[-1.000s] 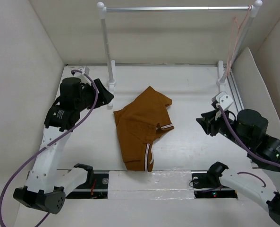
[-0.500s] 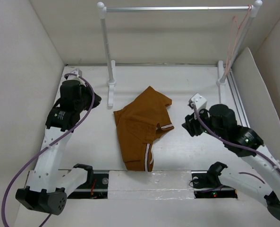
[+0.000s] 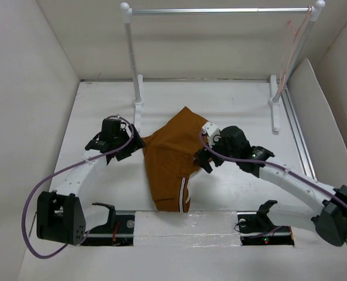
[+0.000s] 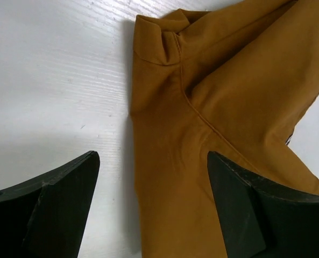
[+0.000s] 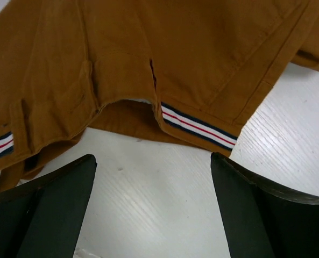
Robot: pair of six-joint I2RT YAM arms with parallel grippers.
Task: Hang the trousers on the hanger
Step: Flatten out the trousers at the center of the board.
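Observation:
The trousers need to be spread open for the hanger [image 3: 291, 45], so my left gripper will grab them next by the edge [image 3: 145, 147] opposite the striped trim.
The rust-brown trousers [image 3: 172, 153] lie crumpled flat in the middle of the table. The pale pink wire hanger [image 3: 291, 45] hangs from the right end of the rail, far from both arms. My left gripper [image 3: 132, 146] is open at the trousers' left edge. In the left wrist view the gripper [image 4: 153, 161] straddles that edge of the trousers [image 4: 229, 97], one finger over cloth and one over bare table. My right gripper [image 3: 203, 160] is open at the right side. In the right wrist view it [image 5: 154, 161] hovers over bare table just short of the striped trim [image 5: 199, 127], holding nothing.
A silver rail [image 3: 220, 10] on white posts [image 3: 132, 58] spans the back of the table. White walls close in the left, back and right sides. A slanted white panel [image 3: 313, 99] stands at the right.
Both arms have come down to the trousers. Both grippers now stand wide open. The trousers have not moved.

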